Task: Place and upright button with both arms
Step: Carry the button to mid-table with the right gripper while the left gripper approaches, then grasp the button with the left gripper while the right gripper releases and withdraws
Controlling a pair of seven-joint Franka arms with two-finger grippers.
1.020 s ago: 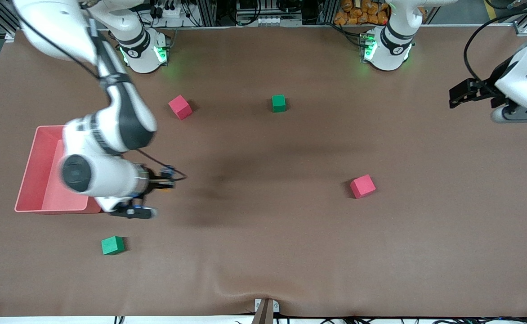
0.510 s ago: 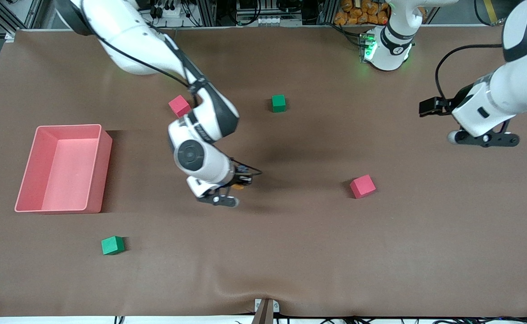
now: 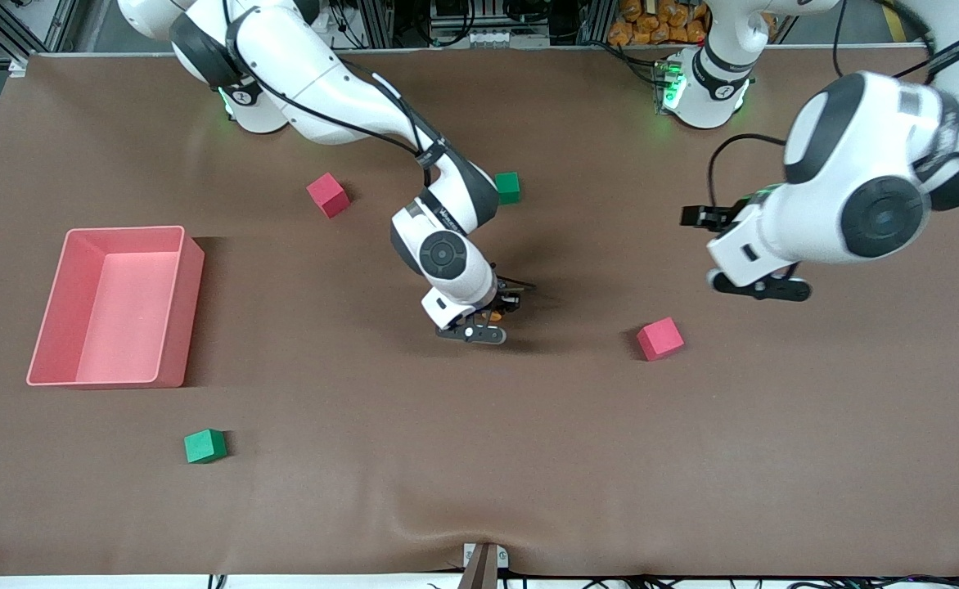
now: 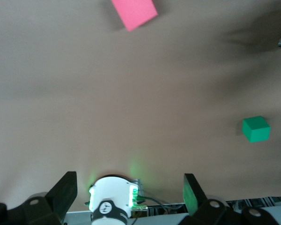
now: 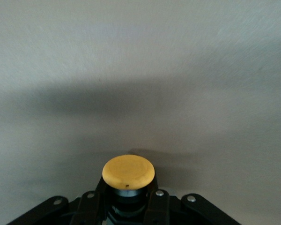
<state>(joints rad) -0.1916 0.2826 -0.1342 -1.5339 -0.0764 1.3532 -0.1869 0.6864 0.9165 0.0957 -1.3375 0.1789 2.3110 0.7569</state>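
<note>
My right gripper needs to let go of the button, because the button is low over the table, with its shadow beside the cap [image 5: 128, 171].
The button [image 5: 129, 172] has a round orange cap on a dark body, and my right gripper [image 5: 128, 194] is shut on that body with the cap sticking out past the fingertips. In the front view this right gripper [image 3: 502, 307] hangs low over the middle of the table, and a bit of the orange button [image 3: 496, 315] shows under it. My left gripper [image 3: 695, 217] is up in the air toward the left arm's end of the table. It stands open with nothing between its fingers [image 4: 65, 192].
A pink bin [image 3: 191, 303] stands at the right arm's end. Two red cubes [image 3: 328, 195] [image 3: 659, 338] and two green cubes [image 3: 507, 187] [image 3: 204, 446] lie scattered on the brown table. The left wrist view shows a red cube [image 4: 133, 13], a green cube [image 4: 255, 129] and a green-lit robot base [image 4: 113, 201].
My right arm has swung from beside the pink bin to the table's middle, carrying the button. My left arm has moved in from its end of the table toward the middle.
</note>
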